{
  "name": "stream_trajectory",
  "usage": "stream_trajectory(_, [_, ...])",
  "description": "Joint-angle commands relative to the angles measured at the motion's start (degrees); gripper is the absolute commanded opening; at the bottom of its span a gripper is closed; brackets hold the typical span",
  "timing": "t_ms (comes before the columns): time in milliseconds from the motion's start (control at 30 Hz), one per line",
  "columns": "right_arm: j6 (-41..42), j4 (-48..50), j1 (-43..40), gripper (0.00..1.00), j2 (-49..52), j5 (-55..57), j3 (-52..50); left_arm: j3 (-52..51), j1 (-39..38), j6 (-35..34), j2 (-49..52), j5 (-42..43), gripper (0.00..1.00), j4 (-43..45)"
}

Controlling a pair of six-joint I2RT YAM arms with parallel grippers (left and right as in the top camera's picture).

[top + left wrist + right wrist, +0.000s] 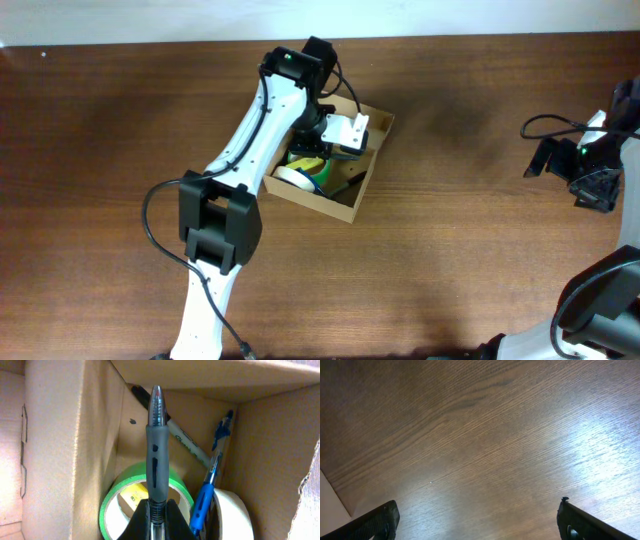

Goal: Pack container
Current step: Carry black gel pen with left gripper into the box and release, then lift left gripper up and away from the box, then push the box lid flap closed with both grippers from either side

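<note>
The grey-grip pen (157,455) is between the container's sides, above the green tape roll and black marker, so it is time for my left gripper to open now.
The tan cardboard container (362,186) sits open at mid table. My left gripper (322,140) is inside it, shut on a grey-grip pen (157,455) that points into the box. In the left wrist view the container (55,445) holds a green tape roll (114,502), a white tape roll (232,515), a blue pen (206,497) and a black marker (185,445). My right gripper (598,185) is open and empty at the far right; in the right wrist view its fingers (477,520) hang over bare wood.
The brown wooden table (470,250) surrounds the box. The left arm (225,200) crosses the table's left half. A black cable (545,125) lies by the right gripper. The white back edge runs along the top.
</note>
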Motion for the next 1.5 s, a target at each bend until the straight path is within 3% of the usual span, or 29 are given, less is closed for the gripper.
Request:
stream_trajectory(0, [0.33,-0.24,0.0,0.99,-0.24,-0.35,-0.24,0.35,0.5,1.53,0.74,2.71,0.07,0.57])
stream_trajectory(67, [0.33,-0.26,0.0,0.99,-0.24,-0.35,-0.24,0.35,0.5,1.53,0.74,2.71,0.11,0.57])
stream_trajectory(167, [0.33,-0.46,0.0,0.99,-0.24,-0.35,-0.24,0.35,0.5,-0.44,0.74,2.78,0.35,0.57])
stream_trajectory(233, [0.33,-0.44,0.0,0.99,-0.24,-0.35,-0.24,0.37,0.5,-1.09,0.72,2.73,0.36,0.94])
stream_trajectory(367, [0.33,-0.39,0.0,0.99,-0.24,-0.52,-0.24,0.37,0.5,-2.75,-1.09,2.69,0.99,1.25])
stream_trajectory(533, [-1.53,0.76,0.0,1.0,-0.24,-7.82,-0.2,0.37,1.66,-8.81,-7.65,2.69,0.99,3.65])
stream_trajectory(633, [-1.66,2.01,0.0,0.91,-0.24,-12.94,-0.13,0.37,4.09,-14.95,-13.25,2.71,0.99,6.64])
stream_trajectory(867, [-1.75,3.5,0.02,0.86,-0.26,-21.31,1.9,0.37,12.44,-27.98,-22.62,2.67,0.99,12.33])
stream_trajectory(1000, [-5.88,2.84,1.95,0.69,-0.35,-27.06,4.76,0.37,19.82,-34.91,-25.24,2.62,0.99,14.32])
stream_trajectory(1167, [-7.74,2.23,8.66,0.29,-0.42,-27.69,6.43,0.26,30.27,-52.85,-23.98,-3.58,0.99,18.64])
stream_trajectory(1233, [-7.67,2.91,12.02,0.06,-0.35,-27.65,6.4,0.26,33.94,-61.68,-22.45,-6.34,0.99,18.91])
stream_trajectory(1333, [-4.87,6.45,17.03,0.04,-0.24,-26.56,6.38,0.26,38.05,-69.96,-19.3,-6.56,0.99,17.27])
stream_trajectory(1467, [1.79,13.94,21.75,0.04,0.7,-26.27,6.19,0.26,40.48,-70.51,-15.13,3.74,0.99,13.73])
